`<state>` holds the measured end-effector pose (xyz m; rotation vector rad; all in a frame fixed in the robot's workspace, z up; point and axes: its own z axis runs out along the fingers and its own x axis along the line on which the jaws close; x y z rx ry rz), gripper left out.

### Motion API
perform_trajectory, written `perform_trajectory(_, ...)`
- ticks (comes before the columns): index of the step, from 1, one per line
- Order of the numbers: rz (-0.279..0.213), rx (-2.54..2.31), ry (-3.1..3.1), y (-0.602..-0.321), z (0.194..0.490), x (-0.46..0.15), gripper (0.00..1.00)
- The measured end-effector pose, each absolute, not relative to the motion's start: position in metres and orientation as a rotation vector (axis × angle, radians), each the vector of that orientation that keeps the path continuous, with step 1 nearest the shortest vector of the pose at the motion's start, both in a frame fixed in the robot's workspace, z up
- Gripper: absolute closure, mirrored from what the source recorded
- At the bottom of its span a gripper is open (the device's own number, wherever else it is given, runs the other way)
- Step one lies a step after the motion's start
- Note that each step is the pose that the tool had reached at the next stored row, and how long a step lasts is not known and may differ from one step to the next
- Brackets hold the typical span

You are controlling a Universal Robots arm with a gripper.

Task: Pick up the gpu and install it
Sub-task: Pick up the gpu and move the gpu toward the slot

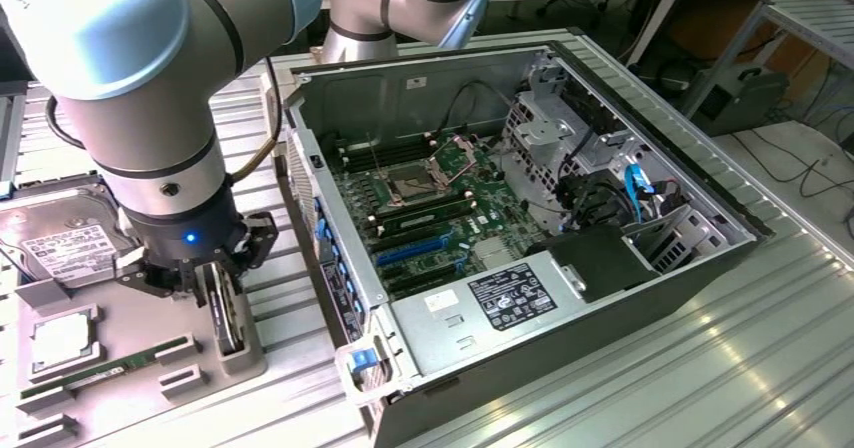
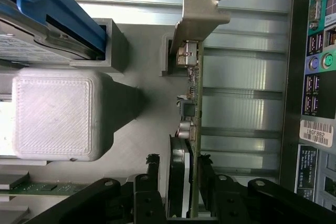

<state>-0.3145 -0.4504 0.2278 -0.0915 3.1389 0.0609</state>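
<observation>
My gripper takes hold of the GPU by its black fan housing next, so the GPU's silvery bracket stays free to fit into the open case.
The gpu stands on edge in a slot of the grey parts holder, at the exterior view's left of the open computer case. In the wrist view the gpu is a thin board seen edge-on, with its silvery bracket at the far end. My gripper is lowered straight over it. One black finger sits on each side of the card, the gripper open with a narrow gap showing beside one finger. The card rests in its slot.
The case lies open with the motherboard and its blue expansion slots facing up. On the holder lie a hard drive, a processor and a green RAM stick. The case's rear ports are close beside the card.
</observation>
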Motion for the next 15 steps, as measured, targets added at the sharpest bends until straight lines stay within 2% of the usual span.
perform_trajectory(1,0.061,-0.089,3.139,-0.4504,0.2278,-0.3145,0.6)
perform_trajectory(2,0.061,-0.088,3.139,-0.4503,0.2278,-0.3145,0.67)
perform_trajectory(7,0.061,-0.088,3.139,-0.4503,0.2278,-0.3144,0.68)
perform_trajectory(8,0.061,-0.088,3.139,-0.4503,0.2278,-0.3144,0.72)
perform_trajectory(15,0.061,-0.088,3.139,-0.4504,0.2278,-0.3143,0.72)
